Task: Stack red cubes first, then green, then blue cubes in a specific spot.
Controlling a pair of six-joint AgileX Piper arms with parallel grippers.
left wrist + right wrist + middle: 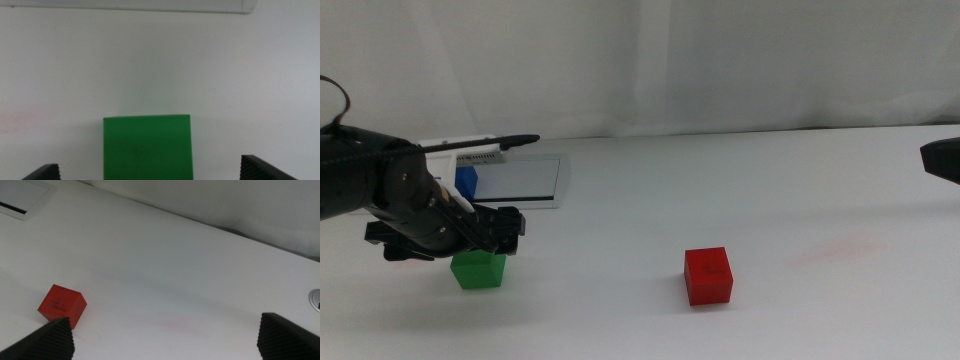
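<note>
My left gripper's fingers are above the sides of the green cube, so my left gripper should move down first and then close on the cube.
The green cube (478, 269) sits on the white table at the front left. My left gripper (488, 242) hangs just above it with the jaws open. In the left wrist view the green cube (147, 147) lies between the wide-apart jaws of the left gripper (152, 169), touching neither. The red cube (708, 275) stands alone at the front middle. The blue cube (466, 182) is half hidden behind the left arm, on the plate. My right gripper (942, 160) waits at the right edge. In its wrist view the right gripper (170, 336) is open, away from the red cube (62, 306).
A grey-framed rectangular plate (525, 180) lies at the back left, also seen in the right wrist view (20, 197). A faint pink smudge (835, 248) marks the table right of the red cube. A white curtain closes the back.
</note>
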